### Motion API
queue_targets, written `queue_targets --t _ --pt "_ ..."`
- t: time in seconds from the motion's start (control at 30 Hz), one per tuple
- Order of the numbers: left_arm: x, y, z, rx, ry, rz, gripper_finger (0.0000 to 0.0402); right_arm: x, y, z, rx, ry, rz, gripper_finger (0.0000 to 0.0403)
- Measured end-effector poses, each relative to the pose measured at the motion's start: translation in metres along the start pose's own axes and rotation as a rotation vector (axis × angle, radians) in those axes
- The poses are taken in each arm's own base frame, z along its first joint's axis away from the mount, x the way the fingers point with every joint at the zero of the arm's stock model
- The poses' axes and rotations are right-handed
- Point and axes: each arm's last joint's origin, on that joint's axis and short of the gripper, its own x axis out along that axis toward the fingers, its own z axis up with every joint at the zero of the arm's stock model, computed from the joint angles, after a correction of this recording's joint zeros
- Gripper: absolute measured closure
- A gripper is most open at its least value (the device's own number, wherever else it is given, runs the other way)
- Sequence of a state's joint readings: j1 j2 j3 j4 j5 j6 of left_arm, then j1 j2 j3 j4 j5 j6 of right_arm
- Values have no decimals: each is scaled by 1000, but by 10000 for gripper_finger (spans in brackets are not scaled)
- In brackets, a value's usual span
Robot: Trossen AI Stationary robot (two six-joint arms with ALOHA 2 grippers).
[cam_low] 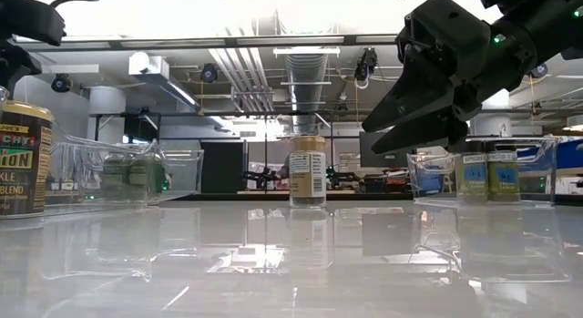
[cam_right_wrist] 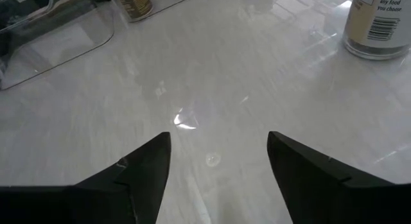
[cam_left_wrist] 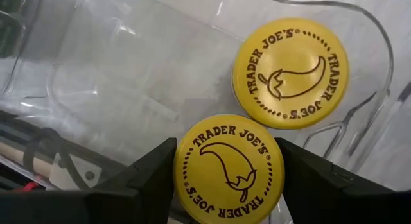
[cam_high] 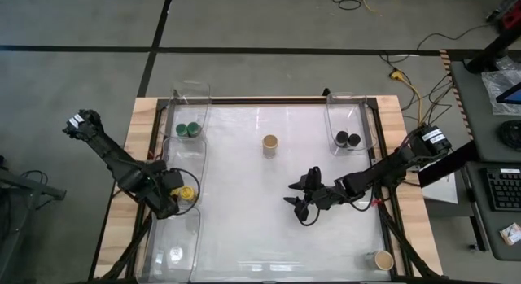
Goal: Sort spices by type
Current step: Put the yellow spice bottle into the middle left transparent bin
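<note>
The held jar's lid (cam_left_wrist: 229, 169) is level with the standing jar's lid inside the clear bin, so the left gripper will let go of the held jar next.
In the left wrist view two yellow-lidded spice jars show inside a clear bin (cam_left_wrist: 128, 76). One jar (cam_left_wrist: 229, 169) is between the fingers of my left gripper (cam_left_wrist: 225, 147), and the other (cam_left_wrist: 290, 73) stands just beside it. From above, my left gripper (cam_high: 176, 193) is over that bin at the table's left edge, with one yellow lid (cam_high: 189, 192) showing. My right gripper (cam_high: 299, 199) hovers open over a bare part of the table (cam_right_wrist: 218, 139), with nothing between its fingers. A tan-lidded jar (cam_high: 270, 145) stands alone at the centre. My left gripper pinches the yellow lid by two opposite sides of its rim (cam_left_wrist: 182, 169), one finger on each side. The fingers come from above, pointing steeply down. The jar sits upright in the hold. The lid hides whether its base rests on the bin's floor.
Two green-lidded jars (cam_high: 189, 129) stand in the far-left bin and two black-lidded jars (cam_high: 348, 139) in the far-right bin. Another tan-lidded jar (cam_high: 383, 259) stands at the near right corner. A clear bin (cam_high: 175, 243) stands at the near left. The middle of the table is bare but for one tan-lidded jar.
</note>
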State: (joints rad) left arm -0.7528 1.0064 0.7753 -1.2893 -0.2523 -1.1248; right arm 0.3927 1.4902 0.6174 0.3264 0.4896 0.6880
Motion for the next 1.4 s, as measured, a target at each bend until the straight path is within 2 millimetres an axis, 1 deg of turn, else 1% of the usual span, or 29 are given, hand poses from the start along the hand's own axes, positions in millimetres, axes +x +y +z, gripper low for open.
queue_targets --t 0.33,0.7,0.83,1.0,1.4 --pt "0 -3 1 4 -6 -39 185 0 0 0 0 0 0 140" --pt "2 -3 0 38 13 -34 184 0 0 0 0 0 0 156" --pt "2 -4 0 52 12 -36 177 0 0 0 0 0 0 158" --pt "2 -5 1 57 8 -43 169 0 0 0 0 0 0 151" --pt "2 -5 1 87 10 -48 167 0 0 0 3 0 0 135"
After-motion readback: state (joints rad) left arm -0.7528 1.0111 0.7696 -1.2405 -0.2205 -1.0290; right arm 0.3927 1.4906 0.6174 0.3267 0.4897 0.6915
